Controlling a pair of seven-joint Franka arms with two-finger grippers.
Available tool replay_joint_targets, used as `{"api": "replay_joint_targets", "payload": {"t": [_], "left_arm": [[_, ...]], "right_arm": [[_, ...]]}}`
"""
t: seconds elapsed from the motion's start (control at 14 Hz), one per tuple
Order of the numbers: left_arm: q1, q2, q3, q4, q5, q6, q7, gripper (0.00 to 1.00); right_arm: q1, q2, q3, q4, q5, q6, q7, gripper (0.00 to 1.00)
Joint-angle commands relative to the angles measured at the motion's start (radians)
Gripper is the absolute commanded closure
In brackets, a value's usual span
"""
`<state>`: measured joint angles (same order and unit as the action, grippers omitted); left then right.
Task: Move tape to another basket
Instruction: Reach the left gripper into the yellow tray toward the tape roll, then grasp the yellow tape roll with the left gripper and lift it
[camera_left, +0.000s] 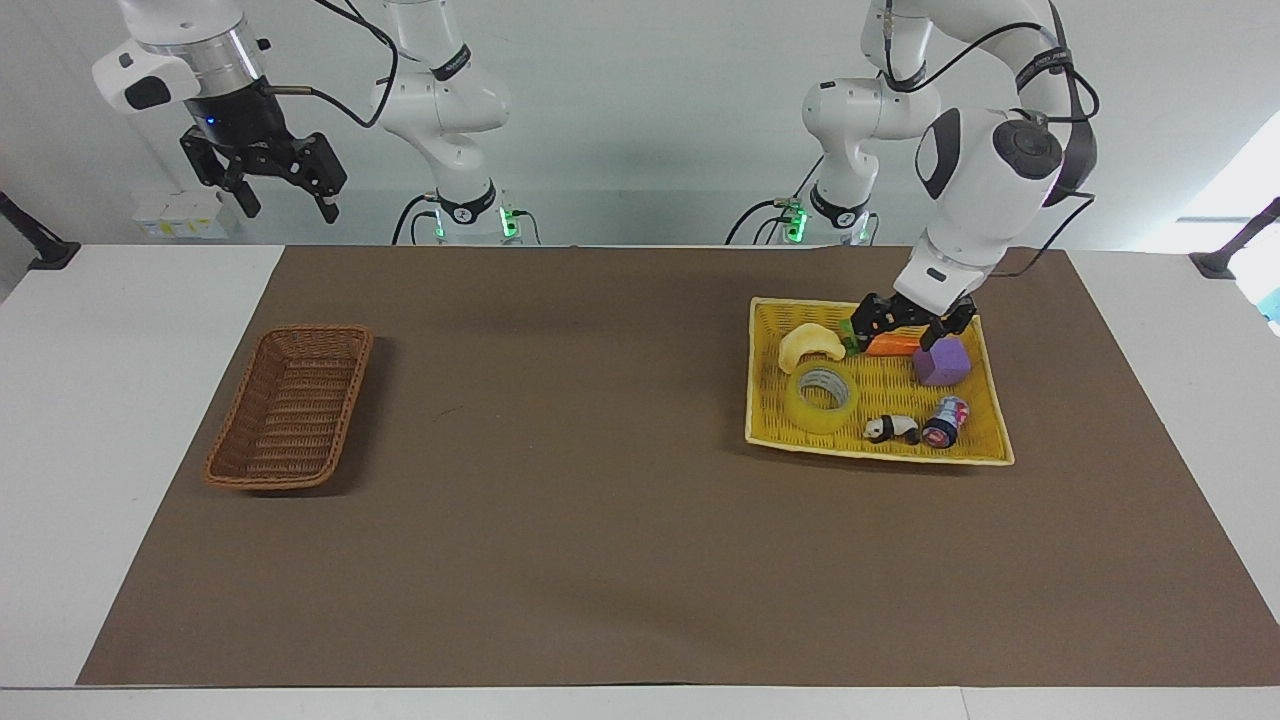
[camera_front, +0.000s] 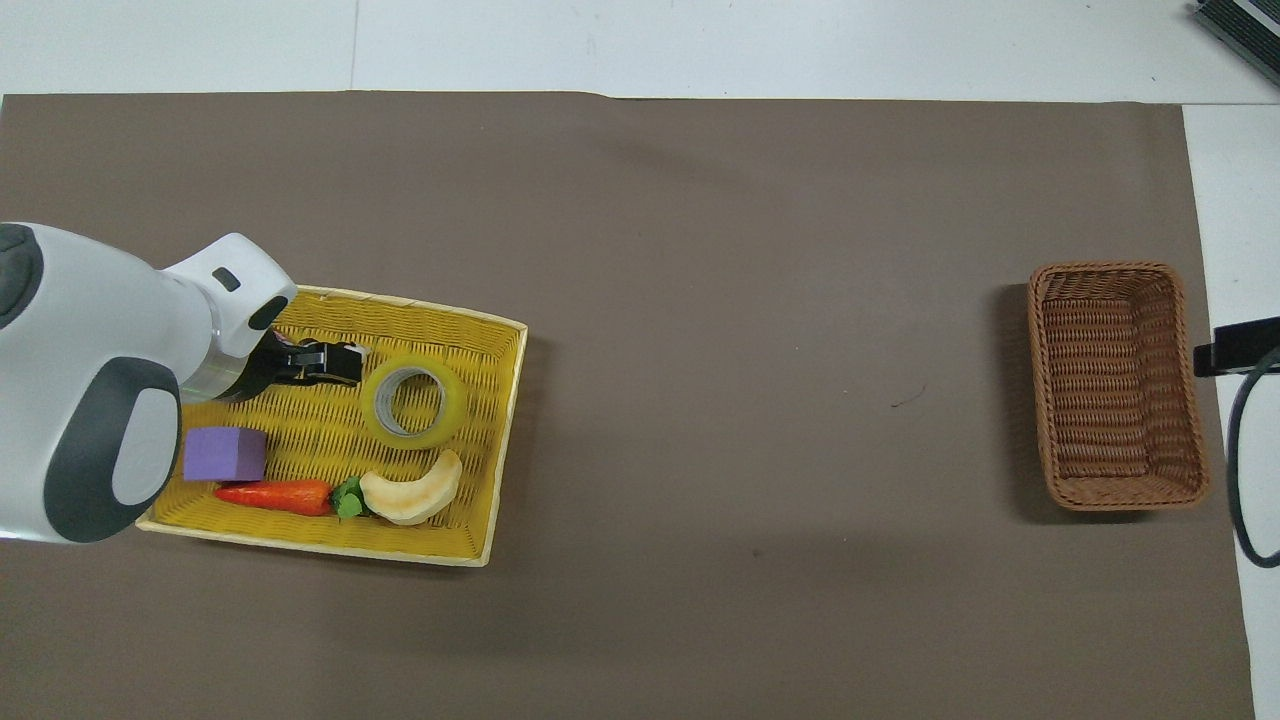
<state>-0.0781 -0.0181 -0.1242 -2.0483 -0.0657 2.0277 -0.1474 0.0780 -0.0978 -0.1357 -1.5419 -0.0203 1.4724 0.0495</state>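
The tape is wide but its band is narrow around the open core, so the left gripper will next grab the tape by one side of its band.
The tape, a yellow translucent roll with a grey-white core, lies flat in the flat yellow tray at the left arm's end of the table; it also shows in the overhead view. My left gripper is open and empty, low over the tray above the panda figure, apart from the tape. In the overhead view the left gripper shows just beside the tape. The brown wicker basket stands empty at the right arm's end. My right gripper waits open, raised above that end.
The yellow tray also holds a pale crescent toy, a carrot, a purple block, a panda figure and a small can. A brown mat covers the table between tray and basket.
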Motion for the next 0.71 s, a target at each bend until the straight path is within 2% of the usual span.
{"api": "replay_joint_targets", "payload": {"t": [0.0, 0.29, 0.5, 0.64], "left_arm": [[-0.003, 0.053, -0.005, -0.079, -0.013, 0.139, -0.006, 0.00], [-0.003, 0.075, -0.005, -0.174, -0.029, 0.279, -0.006, 0.01], [-0.006, 0.086, -0.005, -0.229, -0.054, 0.354, -0.006, 0.14], [-0.009, 0.076, -0.006, -0.248, -0.057, 0.355, -0.006, 0.17]], "right_arm": [[-0.006, -0.013, 0.005, -0.009, 0.003, 0.006, -0.022, 0.00], [-0.006, -0.013, 0.005, -0.009, 0.003, 0.006, -0.022, 0.00], [-0.006, -0.013, 0.005, -0.009, 0.003, 0.006, -0.022, 0.00], [-0.006, -0.013, 0.005, -0.009, 0.003, 0.006, -0.022, 0.00]]}}
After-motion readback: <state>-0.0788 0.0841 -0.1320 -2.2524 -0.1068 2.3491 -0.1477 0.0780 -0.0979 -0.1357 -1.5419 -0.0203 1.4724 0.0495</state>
